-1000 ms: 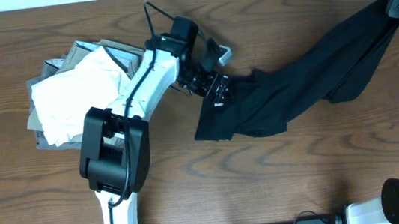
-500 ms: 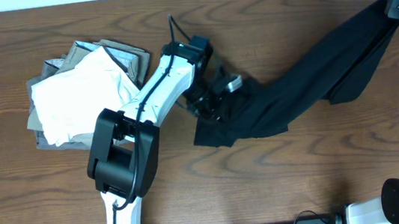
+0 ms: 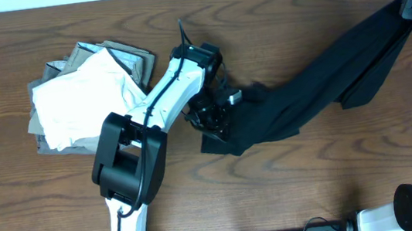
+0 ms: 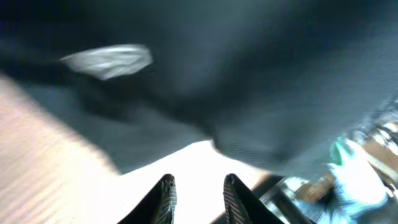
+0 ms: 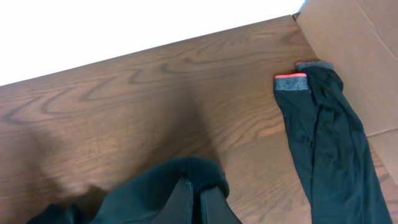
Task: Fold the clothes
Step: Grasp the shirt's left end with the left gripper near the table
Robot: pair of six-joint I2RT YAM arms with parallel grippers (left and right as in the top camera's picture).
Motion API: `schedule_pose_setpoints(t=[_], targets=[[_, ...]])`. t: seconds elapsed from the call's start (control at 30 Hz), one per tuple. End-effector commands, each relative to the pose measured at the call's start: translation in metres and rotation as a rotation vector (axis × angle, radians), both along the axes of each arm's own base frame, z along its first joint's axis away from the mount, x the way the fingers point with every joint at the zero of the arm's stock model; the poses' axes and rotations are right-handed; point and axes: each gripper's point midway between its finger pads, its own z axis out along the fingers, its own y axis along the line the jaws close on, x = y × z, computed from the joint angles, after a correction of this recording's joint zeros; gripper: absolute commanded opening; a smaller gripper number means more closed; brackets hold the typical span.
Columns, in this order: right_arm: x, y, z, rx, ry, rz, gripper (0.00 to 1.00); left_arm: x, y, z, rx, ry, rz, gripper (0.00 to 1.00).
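Next, my left gripper reaches the black T-shirt [image 3: 319, 87] and takes hold of its loose end near the white label, to spread it for folding.
A black T-shirt [image 3: 319, 87] hangs stretched from the table's middle up to the far right. My right gripper [image 3: 409, 0] holds its raised end. In the right wrist view that gripper [image 5: 195, 186] is shut, with black fabric [image 5: 161, 186] bunched over its fingertips. My left gripper [image 3: 216, 117] sits over the shirt's lower left end on the table. In the blurred left wrist view the gripper [image 4: 198, 182] stands open with only bright background in the gap. The black cloth [image 4: 249, 81] lies just beyond its tips, and a white label [image 4: 109, 60] shows on the cloth.
A pile of white and grey clothes [image 3: 83, 94] lies at the left of the wooden table [image 3: 315, 181]. In the right wrist view, a dark garment with a grey and red cuff [image 5: 323, 137] lies beside a cardboard box [image 5: 354, 37].
My left gripper has slid a little toward the table's front along the shirt's left end, which has bunched up slightly. The right arm has kept its grip and place.
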Motion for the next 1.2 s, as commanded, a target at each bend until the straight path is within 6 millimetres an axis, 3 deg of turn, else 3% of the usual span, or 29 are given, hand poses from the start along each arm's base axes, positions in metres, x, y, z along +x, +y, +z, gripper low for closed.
schedule_pose_setpoints(t=[0.0, 0.1, 0.23, 0.33, 0.47, 0.67, 0.87, 0.93, 1.0, 1.07, 1.17], targets=[[-0.002, -0.006, 0.005, -0.037, -0.007, -0.016, 0.01, 0.029, 0.031, -0.005, 0.130, -0.078, 0.145, 0.30], [-0.002, -0.006, 0.005, -0.037, -0.006, -0.016, 0.01, 0.053, 0.025, -0.004, 0.037, -0.110, 0.239, 0.40], [-0.002, -0.006, 0.004, -0.036, -0.004, -0.016, 0.01, 0.089, -0.002, 0.006, -0.159, -0.184, 0.312, 0.58], [-0.002, -0.006, 0.004, -0.036, -0.004, -0.016, 0.01, 0.104, -0.015, 0.009, -0.201, -0.225, 0.363, 0.65], [-0.002, -0.006, 0.004, -0.036, -0.004, -0.015, 0.01, 0.105, -0.024, 0.005, -0.207, -0.237, 0.351, 0.65], [-0.002, -0.006, 0.004, -0.037, -0.004, -0.016, 0.01, 0.088, -0.025, -0.029, -0.147, -0.119, 0.359, 0.64], [-0.002, -0.006, 0.004, -0.036, -0.004, -0.015, 0.01, 0.077, -0.026, -0.029, -0.151, -0.057, 0.363, 0.54], [-0.002, -0.006, 0.004, -0.036, -0.004, -0.016, 0.01, 0.077, -0.026, -0.029, -0.151, -0.056, 0.363, 0.43], [-0.002, -0.006, 0.004, -0.036, -0.003, -0.015, 0.01, 0.077, -0.026, -0.028, -0.152, -0.058, 0.363, 0.24], [-0.002, -0.006, 0.004, -0.036, -0.003, -0.016, 0.01, 0.079, -0.026, -0.026, -0.156, -0.064, 0.363, 0.12], [-0.002, -0.006, 0.004, -0.036, -0.003, -0.016, 0.01, 0.083, -0.027, -0.018, -0.165, -0.077, 0.364, 0.06]])
